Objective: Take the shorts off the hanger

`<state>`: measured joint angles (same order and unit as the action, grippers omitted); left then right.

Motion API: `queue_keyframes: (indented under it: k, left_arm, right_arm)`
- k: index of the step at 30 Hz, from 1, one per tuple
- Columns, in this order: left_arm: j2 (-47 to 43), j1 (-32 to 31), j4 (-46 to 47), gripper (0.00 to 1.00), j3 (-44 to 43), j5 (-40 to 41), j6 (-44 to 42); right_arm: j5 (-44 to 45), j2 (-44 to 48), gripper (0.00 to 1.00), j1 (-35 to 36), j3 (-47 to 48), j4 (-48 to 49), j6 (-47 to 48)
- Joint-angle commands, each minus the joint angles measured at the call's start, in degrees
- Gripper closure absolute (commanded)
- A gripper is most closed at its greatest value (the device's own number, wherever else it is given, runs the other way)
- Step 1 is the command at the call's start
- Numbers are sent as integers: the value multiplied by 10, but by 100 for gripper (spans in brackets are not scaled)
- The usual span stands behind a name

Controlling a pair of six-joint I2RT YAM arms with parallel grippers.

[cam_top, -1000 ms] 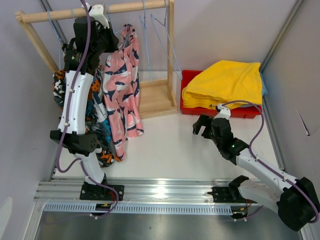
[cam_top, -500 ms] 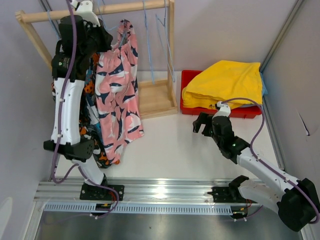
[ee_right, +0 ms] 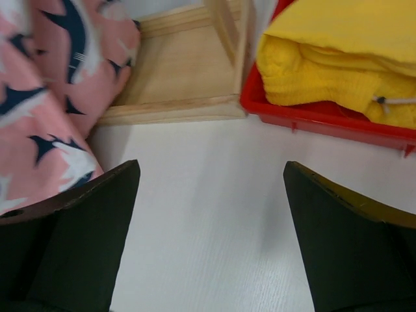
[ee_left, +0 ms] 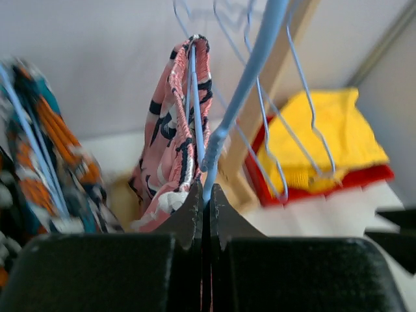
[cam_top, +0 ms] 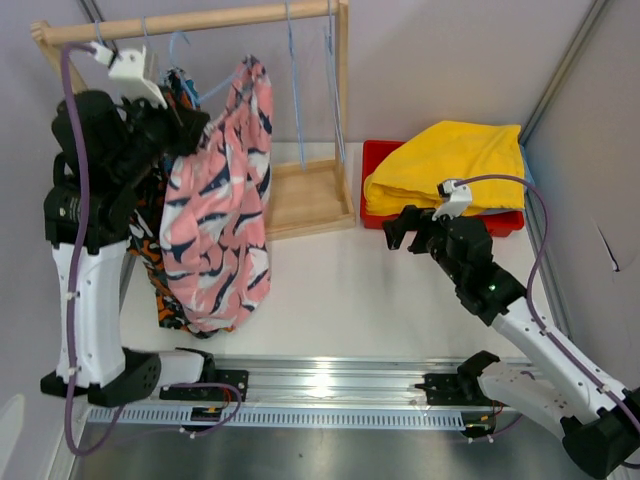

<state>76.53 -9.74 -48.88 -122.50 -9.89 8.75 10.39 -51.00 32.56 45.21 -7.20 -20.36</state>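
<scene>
My right gripper should slide the pink shorts off the hanger, so next it needs to grab them by the waistband end at the hanger's tip [cam_top: 252, 72].
My left gripper [cam_top: 186, 122] is shut on a light blue wire hanger [ee_left: 250, 71], high up near the left end of the wooden rail [cam_top: 220, 18]. The pink shorts with navy-white print [cam_top: 218, 215] hang from that hanger, and they also show in the left wrist view [ee_left: 174, 133]. I cannot tell whether its hook still rests on the rail. Teal-orange print shorts [ee_left: 45, 149] and orange-black-white print shorts [cam_top: 160, 290] hang behind my left arm. My right gripper [cam_top: 402, 231] is open and empty above the table [ee_right: 211, 168]. Yellow shorts [cam_top: 450, 165] lie in the red bin [cam_top: 378, 153], with light blue cloth [cam_top: 527, 180] under them.
The wooden rack's base [cam_top: 305, 195] and right post [cam_top: 343, 90] stand between the pink shorts and the red bin. Empty blue hangers [cam_top: 330, 60] hang at the rail's right end. Grey walls close in on the left and right.
My left arm has swung left and toward the near side, carrying the hanger and pink shorts with it. My right gripper has lifted and moved slightly toward the bin, still open.
</scene>
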Motion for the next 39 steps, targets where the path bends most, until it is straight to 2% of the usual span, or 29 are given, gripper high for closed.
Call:
queue_keyframes:
  k: [1, 2, 5, 11, 16, 23, 30, 31, 33, 34, 35, 39]
  left_arm:
    - [-89, -21, 12, 100, 111, -32, -15]
    - [-136, -27, 12, 100, 152, -35, -15]
    - [-197, -44, -8, 100, 230, -62, -12]
    - [-272, -50, -10, 100, 273, -202, 26]
    - [-314, -62, 62, 100, 291, -342, 72]
    - [-321, -109, 78, 100, 266, -358, 97]
    - [-325, -111, 75, 100, 272, -355, 96]
    - [-326, -110, 75, 100, 272, -355, 96]
    - [-326, -111, 72, 100, 270, -349, 91]
    - [-326, -111, 69, 100, 269, -346, 89]
    - [-325, -111, 67, 100, 270, -343, 87]
    - [-326, -112, 60, 100, 275, -334, 81]
  right_arm:
    - [-104, 26, 0, 4, 63, 3, 51]
    - [-128, 27, 1, 4, 74, 0, 54]
    - [-193, 21, 1, 5, 122, -5, 57]
    - [-283, 6, 1, 10, 181, 7, 34]
    - [-293, 1, 1, 23, 193, 14, 23]
    - [-274, -9, 1, 37, 190, 37, 16]
    - [-269, -23, 1, 38, 179, 66, 9]
    - [-274, -24, 14, 38, 177, 65, 10]
    - [-286, -30, 51, 38, 175, 90, 10]
    - [-287, -33, 91, 38, 173, 95, 11]
    - [-282, -34, 100, 38, 172, 99, 9]
    - [-239, -26, 100, 33, 159, 119, 21]
